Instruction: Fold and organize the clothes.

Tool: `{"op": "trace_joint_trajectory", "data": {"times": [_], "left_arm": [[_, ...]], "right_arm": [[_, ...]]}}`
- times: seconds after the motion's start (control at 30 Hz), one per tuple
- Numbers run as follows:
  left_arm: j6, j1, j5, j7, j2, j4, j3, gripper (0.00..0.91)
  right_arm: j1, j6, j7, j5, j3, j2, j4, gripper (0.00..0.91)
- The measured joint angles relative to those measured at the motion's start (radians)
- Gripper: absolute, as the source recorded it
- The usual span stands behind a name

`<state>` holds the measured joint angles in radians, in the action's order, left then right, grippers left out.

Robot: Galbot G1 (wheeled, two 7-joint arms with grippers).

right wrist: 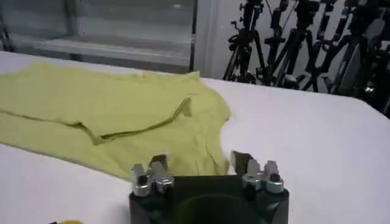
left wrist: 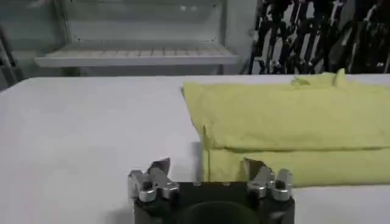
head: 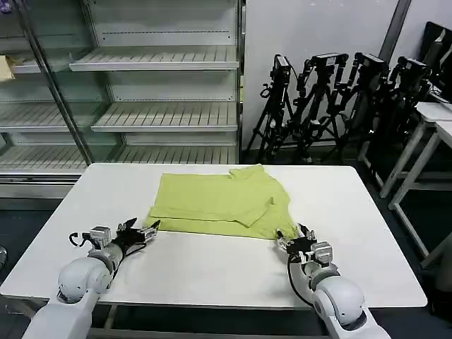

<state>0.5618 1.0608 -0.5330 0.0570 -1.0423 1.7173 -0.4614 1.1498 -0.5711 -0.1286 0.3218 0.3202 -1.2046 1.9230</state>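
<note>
The shirt [head: 215, 201] lies flat across the table. My right gripper grabs it next by the near corner [head: 281, 233] at the collar end, where the cloth puckers into small folds.
A lime-green T-shirt [head: 222, 201] lies partly folded on the white table [head: 212, 268], its near edge facing me. My left gripper [head: 145, 233] is open just short of the shirt's near left corner [left wrist: 207, 152], nothing between its fingers. My right gripper [head: 295, 241] is open at the shirt's near right corner [right wrist: 195, 152], its fingers straddling the hem without holding it. In the left wrist view the left gripper [left wrist: 207, 167] frames the folded edge; in the right wrist view the right gripper [right wrist: 201, 163] frames the corner.
Grey shelving [head: 159, 106] stands behind the table on the left. Several black tripods [head: 339, 99] crowd the back right, beside white desks [head: 434, 127]. Bare tabletop lies in front of the shirt.
</note>
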Motion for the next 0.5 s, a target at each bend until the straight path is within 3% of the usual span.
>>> {"op": "trace_joint_trajectory", "data": {"times": [0.5], "left_arm": [[0.006,0.031,0.021,0.016,-0.004,0.021,-0.005,0.02]], "right_arm": [[0.032,-0.005,0.007,0.021,0.012,0.012,0.017,0.0]]}}
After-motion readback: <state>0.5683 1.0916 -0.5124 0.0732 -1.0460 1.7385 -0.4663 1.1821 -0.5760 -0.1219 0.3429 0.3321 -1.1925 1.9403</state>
